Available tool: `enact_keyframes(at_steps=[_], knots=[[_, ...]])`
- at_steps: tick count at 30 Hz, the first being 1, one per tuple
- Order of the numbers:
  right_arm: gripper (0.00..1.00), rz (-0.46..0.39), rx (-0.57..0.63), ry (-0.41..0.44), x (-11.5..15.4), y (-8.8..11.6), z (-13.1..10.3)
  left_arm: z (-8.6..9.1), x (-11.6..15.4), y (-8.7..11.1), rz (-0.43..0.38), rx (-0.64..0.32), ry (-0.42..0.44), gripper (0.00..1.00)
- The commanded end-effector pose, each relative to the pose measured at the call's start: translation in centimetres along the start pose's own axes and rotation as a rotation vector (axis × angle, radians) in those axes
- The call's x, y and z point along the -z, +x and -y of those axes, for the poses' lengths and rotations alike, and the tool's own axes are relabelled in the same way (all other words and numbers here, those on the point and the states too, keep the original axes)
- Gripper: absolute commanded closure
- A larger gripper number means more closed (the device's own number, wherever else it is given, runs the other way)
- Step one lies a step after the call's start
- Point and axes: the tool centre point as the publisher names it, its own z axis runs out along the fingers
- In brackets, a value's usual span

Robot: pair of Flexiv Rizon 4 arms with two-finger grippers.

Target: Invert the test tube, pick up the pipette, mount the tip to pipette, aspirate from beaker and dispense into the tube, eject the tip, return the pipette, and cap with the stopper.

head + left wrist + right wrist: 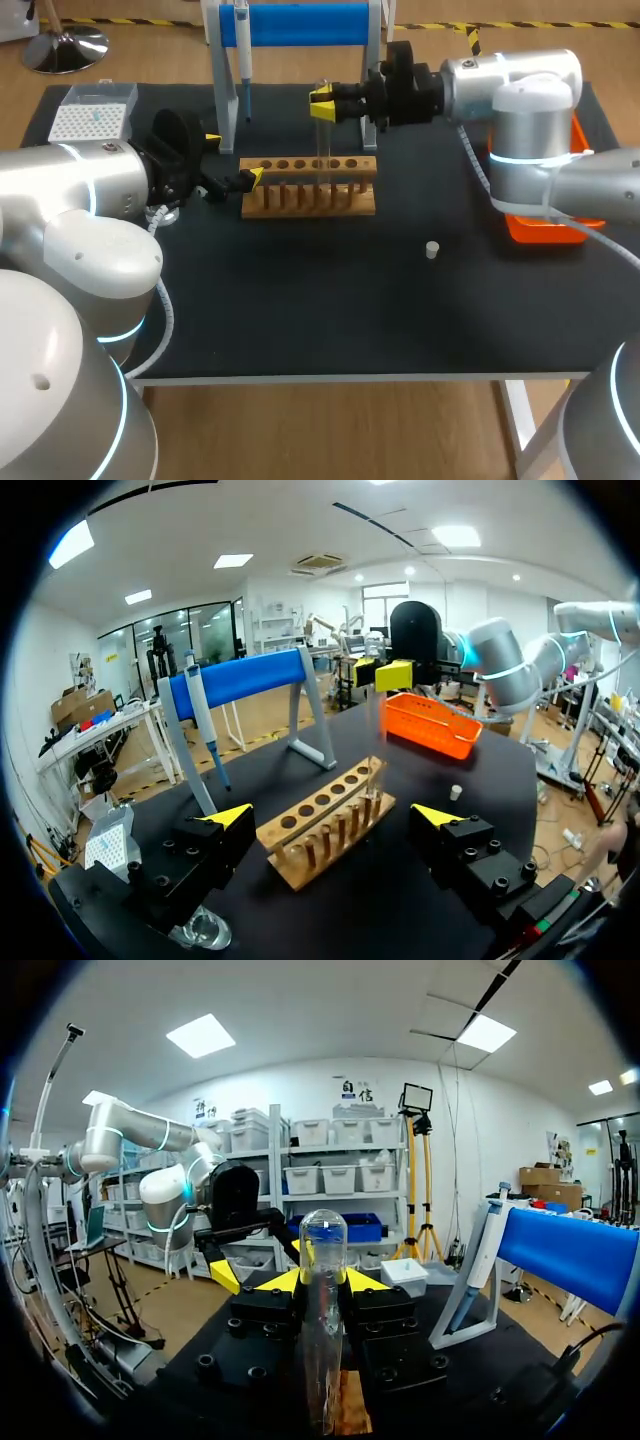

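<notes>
The left gripper grabs the test tube by its bare lower part next, since my right gripper already covers the tube's upper part.
A clear test tube (320,150) stands upright over the wooden rack (308,187), with my right gripper (322,103) shut on its upper part. In the right wrist view the test tube (322,1260) shows its rounded end up between the yellow fingertips (283,1280). My left gripper (231,160) stands open at the rack's left end, nothing between its fingers; from its own wrist view the left gripper (330,816) faces the rack (300,842) end on. The pipette (243,50) hangs on the blue stand (300,22). A small white stopper (431,249) lies on the mat.
A tip box (92,120) sits at the back left. A glass beaker (205,930) stands under my left gripper's finger. An orange tray (545,228) lies at the right, under my right arm. Black mat lies open in front of the rack.
</notes>
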Motion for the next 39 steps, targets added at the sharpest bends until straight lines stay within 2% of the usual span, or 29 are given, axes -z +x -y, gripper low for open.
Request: enact_keyframes(at_steps=[1,5,13,23,29,39], knots=[[1.0,0.011,-0.065,0.003,0.5,0.4,-0.1,0.0,0.0,-0.1,-0.003,0.0,-0.002,0.0],[1.0,0.026,-0.205,0.005,1.1,1.2,-0.7,0.0,0.0,-0.1,-0.003,0.0,-0.002,0.0],[1.0,0.034,-0.491,0.072,2.2,1.6,-0.5,0.0,0.0,-0.1,-0.003,0.0,-0.002,0.0],[1.0,0.023,-0.874,0.021,3.3,1.4,0.0,0.0,0.0,-0.1,-0.003,0.0,-0.002,0.0],[1.0,-0.022,-1.021,0.002,3.7,1.6,0.2,0.0,0.0,-0.1,-0.003,0.0,-0.002,0.0],[1.0,-0.092,-1.175,0.072,4.3,2.5,0.8,0.0,0.0,-0.1,-0.003,0.0,-0.002,0.0]])
